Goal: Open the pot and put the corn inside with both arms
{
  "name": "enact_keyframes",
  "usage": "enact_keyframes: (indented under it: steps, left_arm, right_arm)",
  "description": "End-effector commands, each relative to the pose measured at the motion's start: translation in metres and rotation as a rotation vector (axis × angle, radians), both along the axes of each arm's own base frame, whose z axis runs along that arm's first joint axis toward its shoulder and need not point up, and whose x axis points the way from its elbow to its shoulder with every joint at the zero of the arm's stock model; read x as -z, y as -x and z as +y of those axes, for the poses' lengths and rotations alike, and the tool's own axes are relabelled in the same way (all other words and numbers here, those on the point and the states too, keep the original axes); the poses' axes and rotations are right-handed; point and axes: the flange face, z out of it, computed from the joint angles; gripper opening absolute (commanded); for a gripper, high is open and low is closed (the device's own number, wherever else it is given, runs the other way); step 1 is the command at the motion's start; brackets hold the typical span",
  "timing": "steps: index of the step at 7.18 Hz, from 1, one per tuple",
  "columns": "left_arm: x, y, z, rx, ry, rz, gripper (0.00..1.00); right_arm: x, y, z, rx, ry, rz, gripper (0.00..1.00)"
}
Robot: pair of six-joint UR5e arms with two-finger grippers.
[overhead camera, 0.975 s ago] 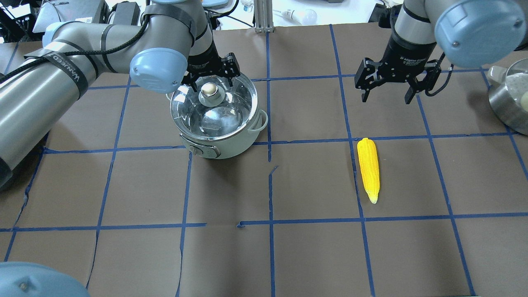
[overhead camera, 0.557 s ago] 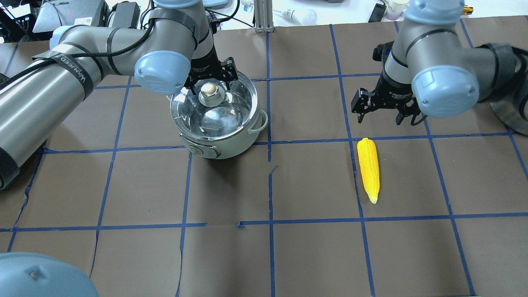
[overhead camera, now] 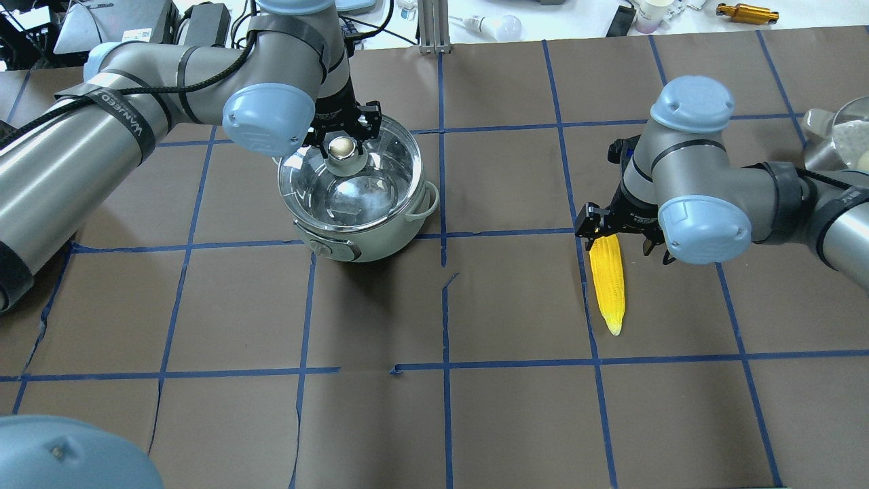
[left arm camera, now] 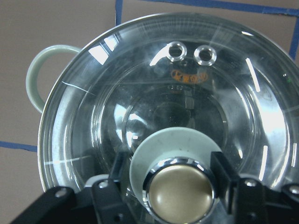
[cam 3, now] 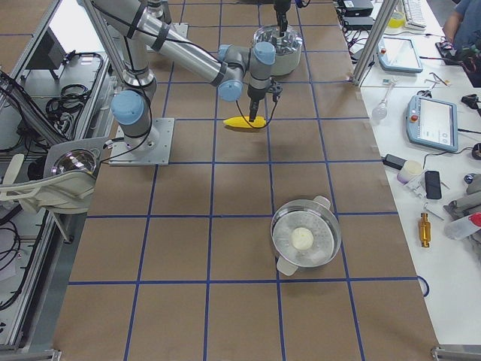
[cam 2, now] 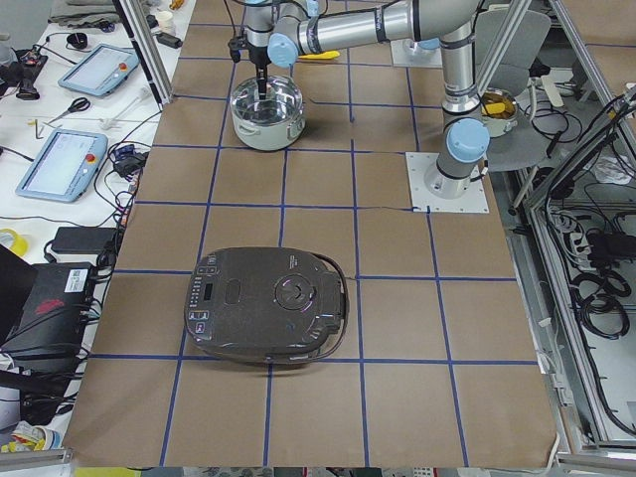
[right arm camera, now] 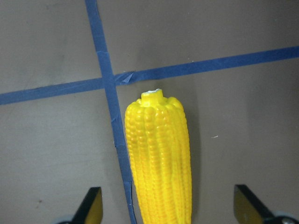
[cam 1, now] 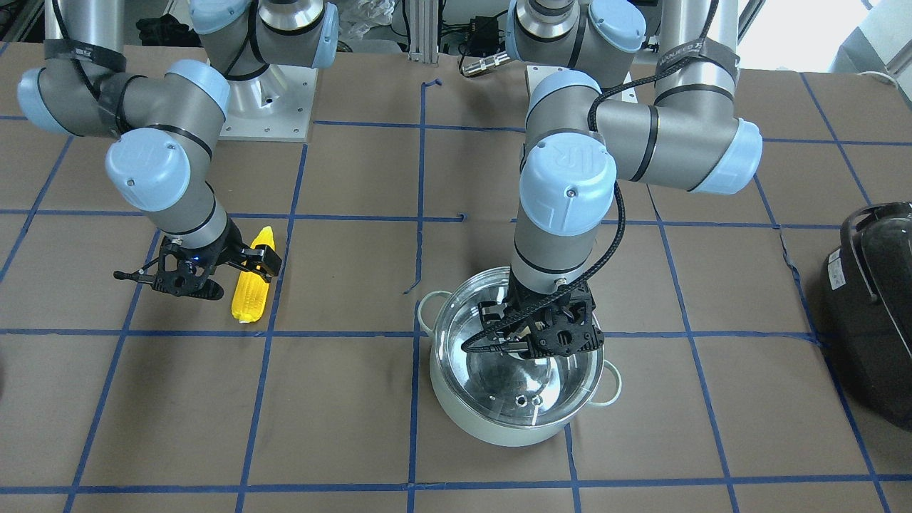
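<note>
Next, my right gripper grabs the yellow corn (cam 1: 249, 299) around its middle, to put the corn inside the opened pot (cam 1: 516, 376).
The pale mint pot (overhead camera: 370, 238) stands left of centre with its glass lid (overhead camera: 360, 197) on; it also shows in the front view (cam 1: 491, 427). My left gripper (overhead camera: 343, 139) is low over the lid, partly closed and still closing, with a finger close on each side of the brass knob (left arm camera: 180, 191). The yellow corn (overhead camera: 607, 285) lies flat on the table to the right. My right gripper (overhead camera: 623, 241) is open and straddles the corn's thick end (right arm camera: 159, 158), fingers wide apart and clear of it.
A large black appliance (cam 1: 873, 313) sits at the table's end on my left. An open steel pot with a pale round thing inside (cam 3: 304, 241) stands at the end on my right. Blue tape lines grid the brown table.
My right gripper has moved down and toward me, from beyond the corn to over its thick end. My left gripper has lowered around the lid knob. Pot and corn have not moved.
</note>
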Motion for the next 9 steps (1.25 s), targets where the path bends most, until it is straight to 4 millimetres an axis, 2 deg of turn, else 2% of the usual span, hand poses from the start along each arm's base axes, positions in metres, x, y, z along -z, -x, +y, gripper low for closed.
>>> enact_keyframes:
  steps: [1, 2, 3, 4, 5, 6, 7, 8, 9]
  left_arm:
    - [-0.010, 0.003, 0.002, -0.004, 0.009, 0.028, 0.31]
    - [-0.013, 0.003, 0.003, -0.002, 0.011, 0.029, 0.23]
    - [-0.038, 0.003, 0.011, 0.010, 0.019, 0.029, 0.21]
    - [-0.070, -0.006, 0.014, 0.016, 0.018, 0.030, 0.20]
    - [-0.088, -0.024, 0.016, 0.075, -0.006, 0.022, 0.20]
    - [-0.096, -0.063, 0.013, 0.092, -0.016, 0.016, 0.19]
    - [-0.093, -0.104, 0.018, 0.098, -0.051, 0.016, 0.16]
    - [-0.087, -0.146, 0.017, 0.075, -0.055, 0.016, 0.14]
    - [-0.084, -0.185, 0.013, 0.049, -0.040, 0.028, 0.13]
  right_arm:
    - [0.028, 0.000, 0.001, 0.001, -0.048, -0.005, 1.00]
    - [0.039, -0.001, 0.002, 0.000, -0.055, -0.005, 1.00]
    - [0.045, -0.001, 0.007, 0.000, -0.064, -0.006, 1.00]
    - [0.050, -0.001, 0.007, 0.000, -0.073, -0.007, 1.00]
    - [0.054, -0.001, 0.003, 0.000, -0.057, -0.006, 1.00]
    - [0.054, -0.001, -0.001, 0.000, -0.021, -0.004, 0.76]
    - [0.052, -0.001, -0.002, 0.008, -0.015, -0.006, 0.13]
    - [0.048, 0.000, -0.005, 0.010, -0.003, 0.002, 0.00]
    - [0.042, 0.000, -0.008, 0.013, 0.012, 0.000, 0.00]
